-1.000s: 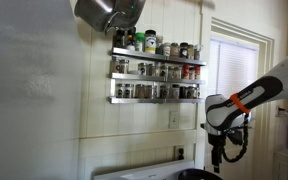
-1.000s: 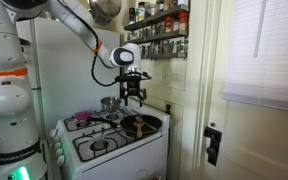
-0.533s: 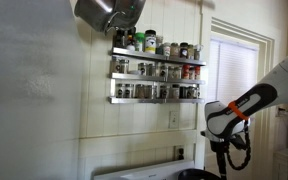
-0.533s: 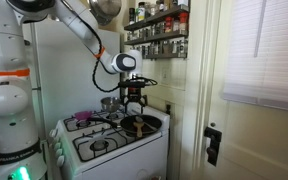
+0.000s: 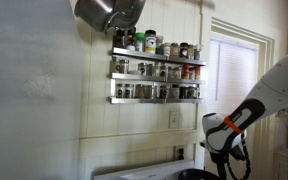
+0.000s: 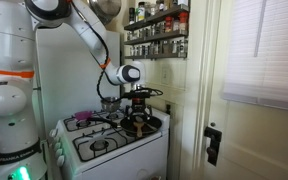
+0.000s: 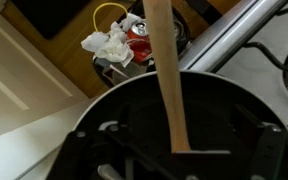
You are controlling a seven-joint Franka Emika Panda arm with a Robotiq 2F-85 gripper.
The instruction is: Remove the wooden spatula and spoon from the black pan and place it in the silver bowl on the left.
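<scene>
The handle between my fingers runs on beyond them into the pan, so closing now would miss it. My gripper lowers next, then closes on the handle.
The black pan (image 7: 109, 100) fills the lower wrist view and sits on the right front of the stove in an exterior view (image 6: 130, 128). One wooden utensil handle (image 7: 164, 70) runs from the top edge down into the pan; in the wrist view its lower end is hidden by my gripper body. It is the spatula. My gripper (image 7: 179, 150) is open, low over the pan, with the handle between its fingers. It also shows in both exterior views (image 6: 139, 121) (image 5: 225, 170). A silver bowl (image 6: 108, 103) stands at the stove's back.
The white stove (image 6: 112, 148) has grates and a purple item (image 6: 81, 118) at its left. A spice rack (image 5: 154, 68) hangs on the wall above. A door (image 6: 259, 90) is close on the right. Crumpled paper and a can (image 7: 119, 40) lie in a black bin on the floor.
My arm has come down steadily, bringing the gripper from above the stove to just over the pan.
</scene>
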